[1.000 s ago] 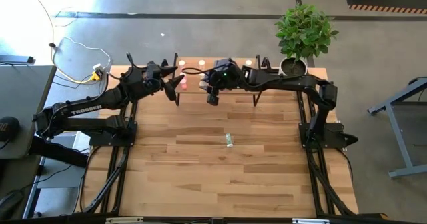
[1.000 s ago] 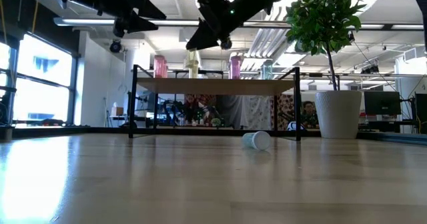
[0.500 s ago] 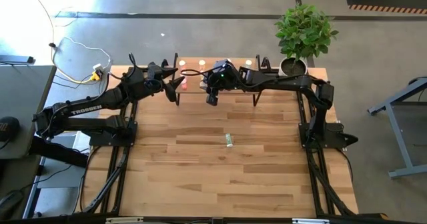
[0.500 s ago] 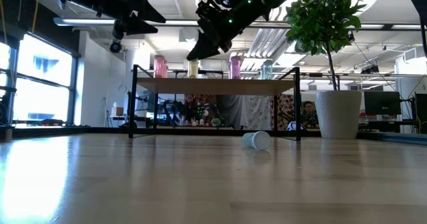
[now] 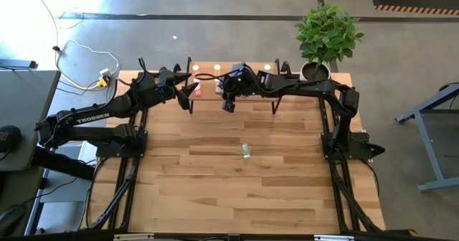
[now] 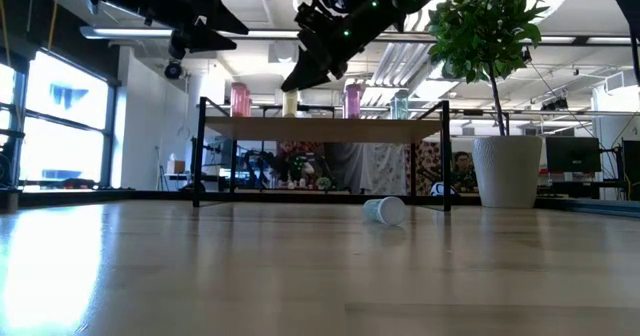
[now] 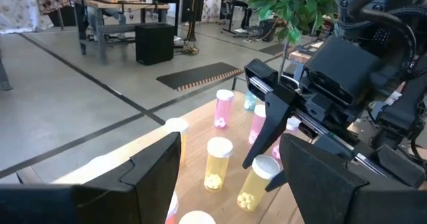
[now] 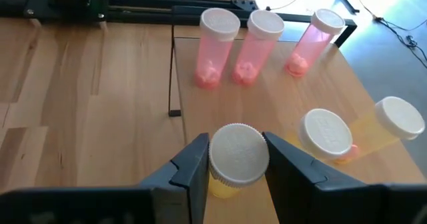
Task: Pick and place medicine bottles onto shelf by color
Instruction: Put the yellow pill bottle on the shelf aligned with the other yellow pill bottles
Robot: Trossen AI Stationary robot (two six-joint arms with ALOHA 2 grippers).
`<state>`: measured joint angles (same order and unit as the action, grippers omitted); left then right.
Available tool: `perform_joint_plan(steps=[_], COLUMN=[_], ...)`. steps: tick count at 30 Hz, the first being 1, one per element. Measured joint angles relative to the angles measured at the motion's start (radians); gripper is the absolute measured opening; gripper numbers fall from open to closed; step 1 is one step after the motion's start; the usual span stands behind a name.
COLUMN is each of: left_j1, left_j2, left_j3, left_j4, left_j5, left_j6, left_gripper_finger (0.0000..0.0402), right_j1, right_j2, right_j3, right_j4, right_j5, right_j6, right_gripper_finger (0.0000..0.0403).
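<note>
The yellow bottle would stand upright, its base at the shelf board beside its neighbors, so my right gripper should open its fingers.
The shelf (image 6: 320, 128) stands at the table's far middle with pink (image 8: 217, 47), yellow (image 8: 327, 136) and pale green (image 6: 400, 104) medicine bottles upright on it. My right gripper (image 8: 238, 167) is over the shelf's left half, shut on a yellow bottle (image 8: 237, 159) with a white cap. My left gripper (image 7: 233, 177) is open and empty just off the shelf's left end, beside red bottles (image 5: 198, 90). One pale green bottle (image 6: 385, 210) lies on its side on the tabletop in front of the shelf. My right gripper pinches the yellow bottle at the two opposite sides of its white cap (image 8: 212, 159) between its two fingers. The fingers come from above, pointing down. The bottle is upright, cap up, its base at the shelf board (image 7: 245, 199); whether it rests there I cannot tell.
A white pot (image 6: 505, 171) with a green plant stands at the table's far right corner, right of the shelf. Other bottles stand close around the held one. The wide wooden tabletop (image 5: 244, 191) stretches in front of the shelf.
My right gripper has gone a little toward the table's left edge and slightly down over the shelf, still shut on the yellow bottle, then held still.
</note>
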<state>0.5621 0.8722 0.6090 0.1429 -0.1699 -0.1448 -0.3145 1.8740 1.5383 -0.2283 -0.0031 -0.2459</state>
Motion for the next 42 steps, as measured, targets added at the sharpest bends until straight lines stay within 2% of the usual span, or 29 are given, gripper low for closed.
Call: perform_joint_plan(steps=[25,35,42], left_j1=[0.000,0.000,0.000], left_j2=[0.000,0.000,0.000], left_j3=[0.000,0.000,0.000], left_j4=[-0.005,-0.005,-0.005], left_j5=[0.002,0.002,0.003], left_j6=[0.000,0.000,0.000], left_gripper_finger=[0.0243,0.0243,0.0243], right_j1=[0.000,0.000,0.000], right_j2=[0.011,0.013,0.013], right_j3=[0.000,0.000,0.000], right_j4=[0.016,0.032,0.060], right_j5=[0.014,0.014,0.014], right_j6=[0.001,0.009,0.010], right_gripper_finger=[0.0120,0.0162,0.0167])
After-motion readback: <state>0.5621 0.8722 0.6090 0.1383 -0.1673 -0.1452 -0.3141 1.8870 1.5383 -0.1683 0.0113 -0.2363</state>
